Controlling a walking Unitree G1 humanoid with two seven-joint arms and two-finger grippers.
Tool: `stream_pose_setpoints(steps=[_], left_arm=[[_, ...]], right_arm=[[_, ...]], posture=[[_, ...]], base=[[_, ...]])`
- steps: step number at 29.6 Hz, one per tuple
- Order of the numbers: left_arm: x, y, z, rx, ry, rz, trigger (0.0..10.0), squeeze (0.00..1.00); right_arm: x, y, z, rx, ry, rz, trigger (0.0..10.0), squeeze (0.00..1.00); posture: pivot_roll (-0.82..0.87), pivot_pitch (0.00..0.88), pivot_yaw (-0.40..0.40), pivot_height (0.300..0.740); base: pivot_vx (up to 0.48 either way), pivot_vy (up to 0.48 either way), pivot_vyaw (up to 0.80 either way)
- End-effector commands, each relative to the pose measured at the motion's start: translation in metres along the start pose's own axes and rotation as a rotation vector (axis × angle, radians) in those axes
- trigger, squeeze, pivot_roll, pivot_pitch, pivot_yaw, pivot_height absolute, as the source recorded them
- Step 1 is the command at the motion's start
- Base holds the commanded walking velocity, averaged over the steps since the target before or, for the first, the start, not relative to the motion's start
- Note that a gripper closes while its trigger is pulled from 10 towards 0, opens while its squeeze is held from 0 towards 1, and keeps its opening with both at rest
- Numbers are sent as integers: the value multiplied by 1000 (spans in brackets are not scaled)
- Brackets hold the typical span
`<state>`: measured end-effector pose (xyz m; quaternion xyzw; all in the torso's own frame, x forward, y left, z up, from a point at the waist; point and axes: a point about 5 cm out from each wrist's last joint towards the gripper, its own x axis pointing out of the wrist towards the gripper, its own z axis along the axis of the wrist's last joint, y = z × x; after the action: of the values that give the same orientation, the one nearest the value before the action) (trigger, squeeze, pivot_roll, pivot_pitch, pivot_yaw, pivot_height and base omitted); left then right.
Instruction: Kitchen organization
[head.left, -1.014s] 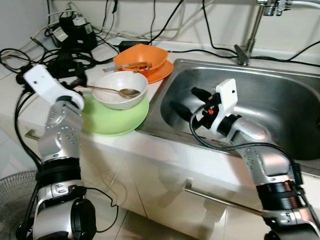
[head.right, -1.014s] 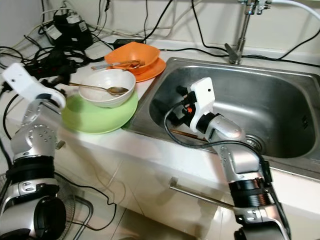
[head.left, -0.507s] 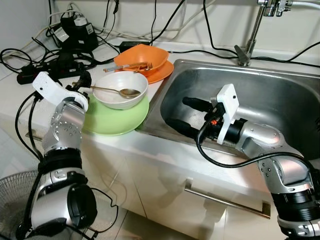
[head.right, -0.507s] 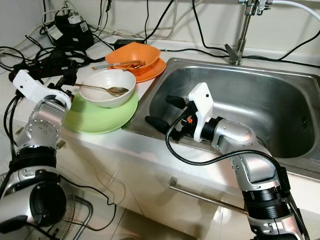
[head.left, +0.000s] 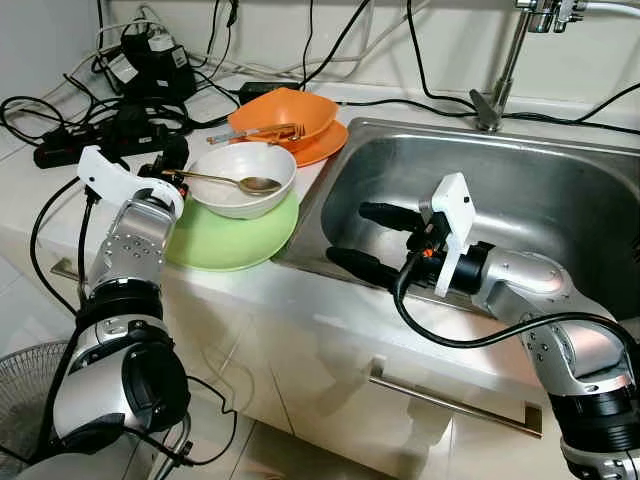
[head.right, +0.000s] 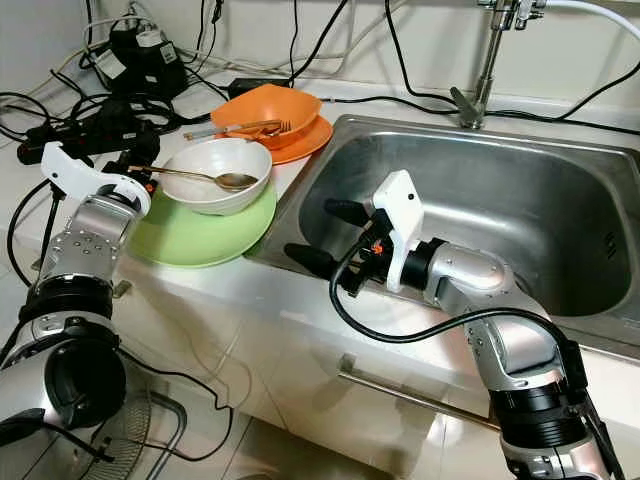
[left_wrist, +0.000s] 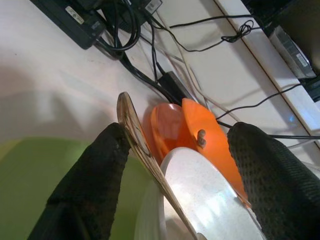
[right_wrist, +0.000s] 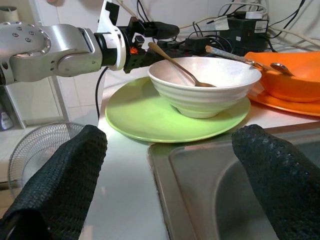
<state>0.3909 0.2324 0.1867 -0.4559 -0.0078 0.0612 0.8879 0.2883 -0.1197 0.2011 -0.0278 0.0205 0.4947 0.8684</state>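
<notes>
The spoon's head rests inside the white bowl (head.left: 240, 180). Next, my left gripper takes hold of the spoon by its handle sticking out past the bowl's rim (head.left: 189, 175).
A white bowl (head.left: 240, 180) sits on a green plate (head.left: 225, 240) on the counter left of the sink, and a metal spoon (head.left: 225, 181) rests in it with its handle pointing left. My left gripper (head.left: 165, 168) is open at that handle's end. In the left wrist view the spoon handle (left_wrist: 132, 125) runs between the fingers, close to one finger (left_wrist: 95, 175); I cannot tell if it touches. My right gripper (head.left: 350, 232) is open and holds nothing. It hovers over the sink's left side and points towards the plate. An orange bowl (head.left: 282, 115) with cutlery sits on an orange plate (head.left: 320, 148) behind.
The steel sink (head.left: 560, 200) spreads to the right with a faucet (head.left: 505, 70) behind it. Black cables, a power strip (head.left: 90, 140) and adapters crowd the counter's back left. Below the counter are a drawer handle (head.left: 450, 400) and a floor fan (head.left: 25, 400).
My left gripper has moved in towards the white bowl and now straddles the spoon handle. My right gripper has swung left towards the sink's rim.
</notes>
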Motion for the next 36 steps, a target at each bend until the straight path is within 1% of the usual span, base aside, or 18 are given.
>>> stream_pose_setpoints(steps=[1, 14, 36], left_arm=[[3, -6, 9, -20, -23, -23, 0, 0], [5, -6, 9, -63, -21, -32, 0, 0], [5, -8, 10, -95, -31, -46, 0, 0]], right_arm=[[0, 3, 4, -5, -9, 20, 10000, 86], [1, 3, 3, -2, -6, 15, 10000, 90], [3, 2, 1, 0, -3, 17, 10000, 90]], posture=[[-110, 3, 139, 740], [-110, 0, 140, 740], [-108, 0, 135, 740]], base=[[0, 0, 0], [0, 0, 0], [0, 0, 0]])
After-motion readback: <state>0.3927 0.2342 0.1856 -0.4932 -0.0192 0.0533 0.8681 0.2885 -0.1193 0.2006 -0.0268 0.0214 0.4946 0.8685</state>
